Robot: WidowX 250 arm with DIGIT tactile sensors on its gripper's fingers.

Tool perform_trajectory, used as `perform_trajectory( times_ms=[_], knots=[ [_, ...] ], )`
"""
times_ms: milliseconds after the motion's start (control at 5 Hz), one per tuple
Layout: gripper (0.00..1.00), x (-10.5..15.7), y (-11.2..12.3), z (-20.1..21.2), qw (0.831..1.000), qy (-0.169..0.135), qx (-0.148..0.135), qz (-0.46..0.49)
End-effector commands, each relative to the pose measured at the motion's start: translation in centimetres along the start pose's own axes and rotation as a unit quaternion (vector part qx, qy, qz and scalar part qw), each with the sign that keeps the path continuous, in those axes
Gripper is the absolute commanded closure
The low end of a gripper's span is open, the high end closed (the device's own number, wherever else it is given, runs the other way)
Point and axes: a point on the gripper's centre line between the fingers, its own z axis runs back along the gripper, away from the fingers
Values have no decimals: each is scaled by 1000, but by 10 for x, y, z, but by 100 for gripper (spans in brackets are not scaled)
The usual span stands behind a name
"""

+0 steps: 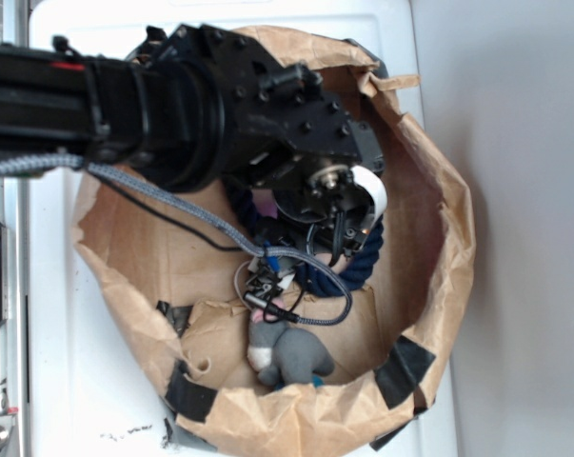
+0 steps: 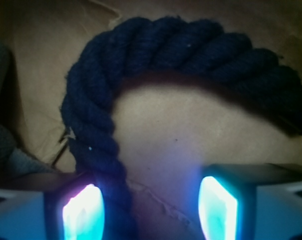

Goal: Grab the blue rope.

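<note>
The rope's straight part (image 2: 109, 187) is beside its curved bend (image 2: 103, 55), and my gripper should grip that straight part next to grab the blue rope.
The blue rope (image 2: 140, 50) is a thick navy twisted cord. In the wrist view it arches across the brown paper floor and runs down between my two glowing pads, close against the left pad (image 2: 83, 212). My gripper (image 2: 151, 210) is open, its jaws wide apart and low over the paper, with the rope inside the gap on the left. In the exterior view the gripper (image 1: 310, 243) points down into the paper bag, and parts of the rope (image 1: 363, 262) show below and beside it.
The brown paper bag (image 1: 439, 190) has tall crumpled walls all round, patched with black tape (image 1: 405, 371). A grey plush bunny (image 1: 287, 354) lies near the front wall. My thin grey braided cable (image 1: 172, 205) loops across the bag.
</note>
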Motion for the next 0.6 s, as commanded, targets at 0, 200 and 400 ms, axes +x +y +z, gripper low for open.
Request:
perform_trajectory(
  times_ms=[0, 200, 400],
  knots=[
    [100, -3, -5, 15, 1000, -23, 1, 0],
    [100, -9, -7, 22, 1000, -25, -3, -5],
    [0, -25, -9, 38, 1000, -20, -7, -13]
  ],
)
